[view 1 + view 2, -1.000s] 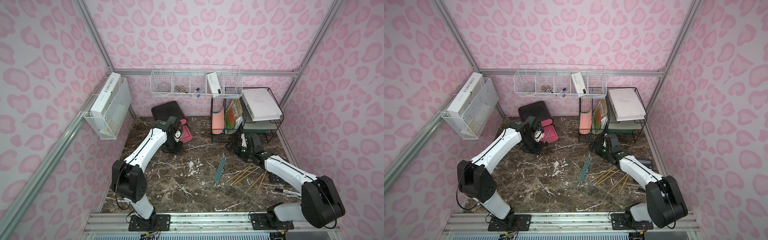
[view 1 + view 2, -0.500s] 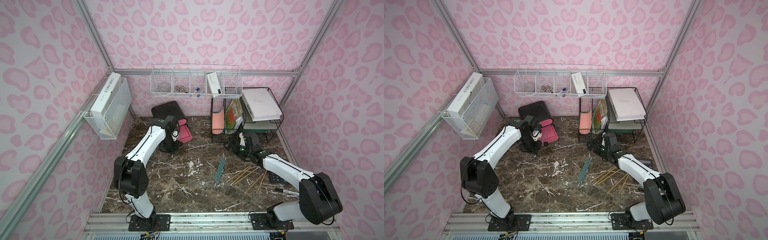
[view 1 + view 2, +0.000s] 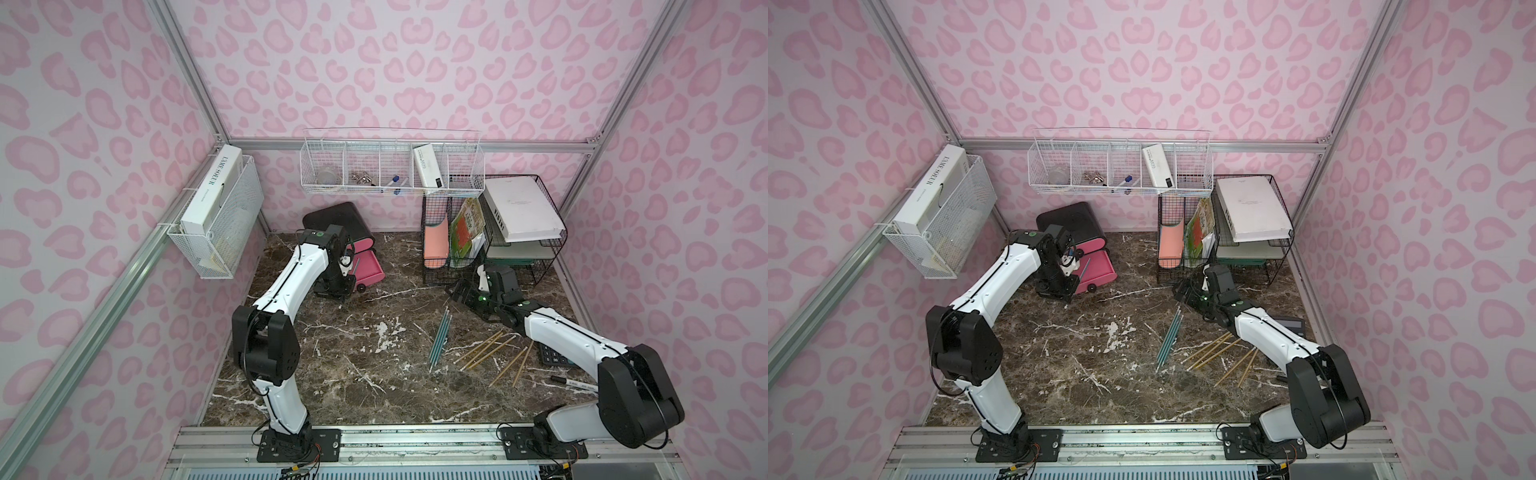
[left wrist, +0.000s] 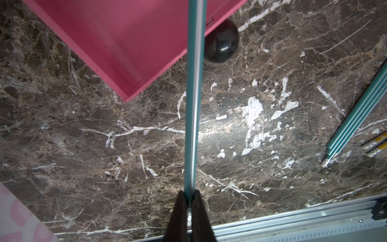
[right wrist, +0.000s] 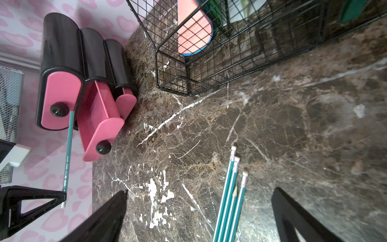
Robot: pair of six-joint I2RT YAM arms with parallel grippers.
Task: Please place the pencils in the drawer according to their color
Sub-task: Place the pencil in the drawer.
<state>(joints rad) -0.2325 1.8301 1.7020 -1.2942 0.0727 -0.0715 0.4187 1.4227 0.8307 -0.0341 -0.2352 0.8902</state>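
The teal pencil would fall outside if I opened now, as much of it hangs short of the drawer's front edge, so my left gripper should keep holding it and move about 9 cm outward first, then let go.
The drawer cabinet (image 3: pixel 332 216) is black and stands at the back left. Its middle pink drawer (image 5: pixel 98 117) is pulled out, the lowest one (image 5: pixel 125 102) stands slightly out, and the top one (image 5: pixel 60 94) is closed. My left gripper (image 4: pixel 189 192) is shut on the eraser end of a teal pencil (image 4: pixel 193 83), which slants over the open drawer's front corner beside its knob (image 4: pixel 222 46). In both top views this gripper (image 3: pixel 348 279) hangs in front of the drawer (image 3: pixel 1096 270). More teal pencils (image 3: pixel 439 338) and several tan pencils (image 3: pixel 486 351) lie mid-table. My right gripper (image 5: pixel 201 190) is open above the teal pencils (image 5: pixel 228 194).
A black wire file rack (image 3: pixel 490 232) with folders and books stands at the back right. White wire baskets hang on the back wall (image 3: pixel 390 174) and the left wall (image 3: pixel 220 216). A calculator (image 3: pixel 557 357) and a marker (image 3: pixel 577 384) lie near my right arm.
My left arm has shifted slightly left in front of the open drawer with the teal pencil still in its jaws. The right arm has barely moved.
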